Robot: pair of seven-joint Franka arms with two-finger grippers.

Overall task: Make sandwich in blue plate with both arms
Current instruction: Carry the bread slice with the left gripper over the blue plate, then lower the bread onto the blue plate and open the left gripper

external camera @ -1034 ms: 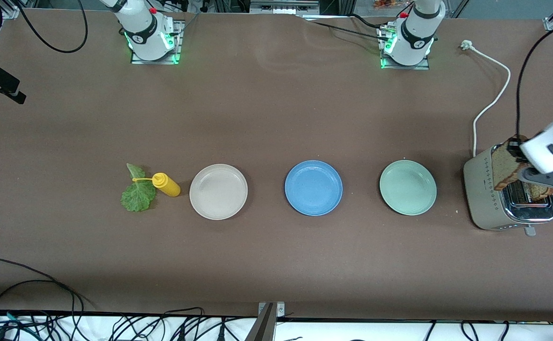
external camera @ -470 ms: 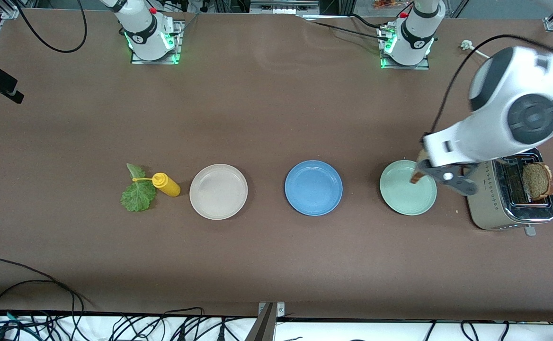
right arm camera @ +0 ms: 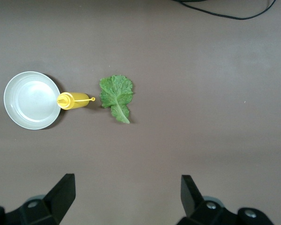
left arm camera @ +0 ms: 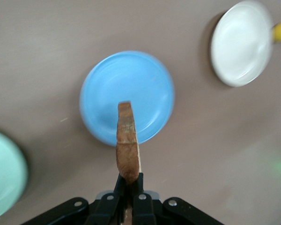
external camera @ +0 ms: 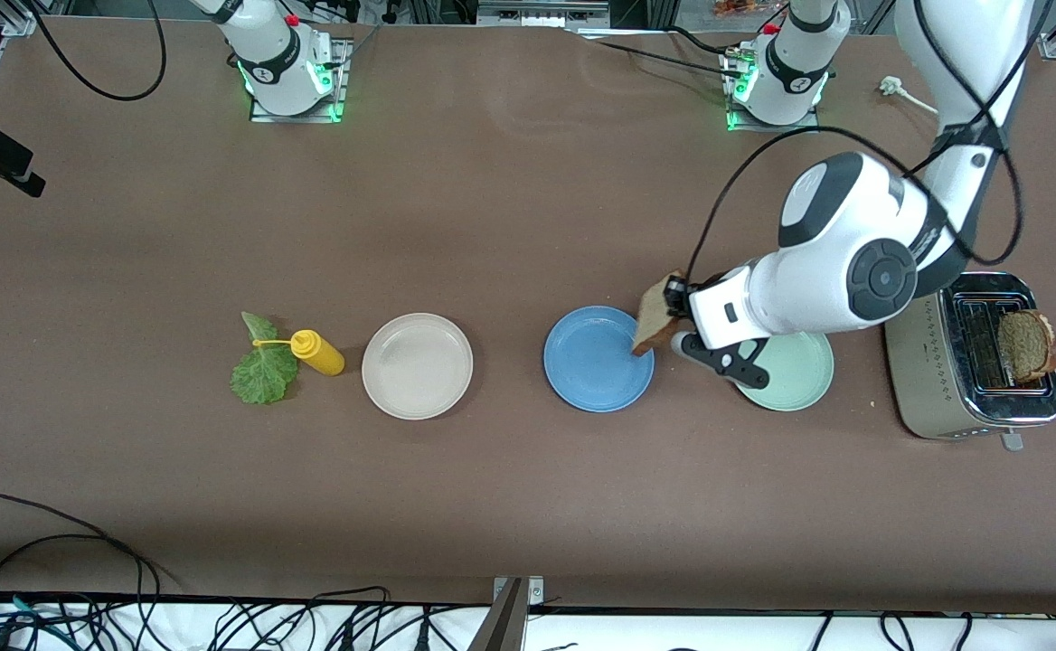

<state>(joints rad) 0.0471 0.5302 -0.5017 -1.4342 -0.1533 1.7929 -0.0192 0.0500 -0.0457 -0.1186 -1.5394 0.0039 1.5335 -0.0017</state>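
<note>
I should keep my left gripper closed on the bread slice and lower it about 16 cm before I let go: it hangs on edge above the blue plate's rim in both views.
My left gripper is shut on a brown bread slice, held on edge over the rim of the blue plate on the side toward the mint plate. In the left wrist view the slice hangs from the gripper over the empty blue plate. A second slice stands in the toaster. The lettuce leaf lies toward the right arm's end. My right gripper is open and empty, high over the table near the lettuce; it shows at the left edge of the front view.
A yellow squeeze bottle lies between the lettuce and the off-white plate. The mint-green plate sits between the blue plate and the toaster, partly under my left arm. Cables run along the table's near edge.
My left gripper lifted the bread slice out of the toaster and carried it over the mint plate to the blue plate's rim. The right arm has not moved.
</note>
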